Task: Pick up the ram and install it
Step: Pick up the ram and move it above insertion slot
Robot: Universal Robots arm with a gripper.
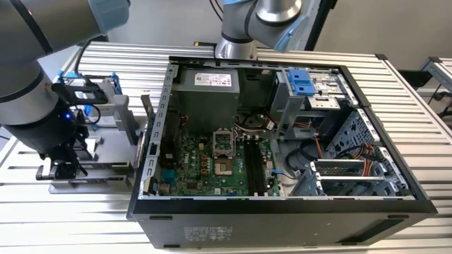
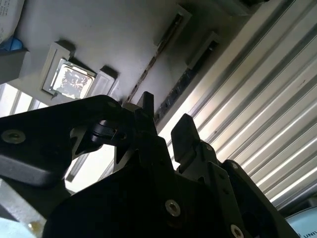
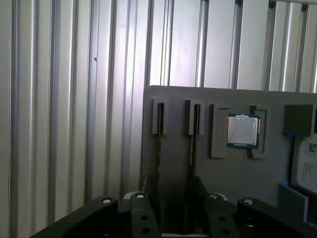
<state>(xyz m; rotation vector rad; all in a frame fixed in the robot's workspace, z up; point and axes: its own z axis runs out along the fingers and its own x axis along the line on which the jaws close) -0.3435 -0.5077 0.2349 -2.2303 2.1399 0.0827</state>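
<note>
My gripper grabs the ram by the open middle part (image 3: 158,179) between its ends next to install it, since the holder's upright slots hold the ram's ends.
Two thin dark ram sticks stand on edge in the slots of a grey holder (image 3: 173,104), one ram stick (image 3: 159,134) beside the other ram stick (image 3: 192,141). The second wrist view also shows a ram stick (image 2: 183,82) edge-on. My gripper (image 3: 173,198) hovers close over the sticks, open, its black fingers (image 2: 184,130) apart with nothing between them. In the exterior view the gripper (image 1: 60,169) hangs over the holder at the left of the open computer case (image 1: 282,209). The motherboard's black slots (image 1: 255,164) lie bare.
A square processor chip (image 3: 242,130) sits in the holder beside the sticks. A blue-framed drive (image 1: 88,87) stands in the back of the holder, and an upright card (image 1: 147,119) stands between holder and case. My arm's base (image 1: 236,47) stands behind the case. All rests on a ribbed metal table (image 1: 416,106).
</note>
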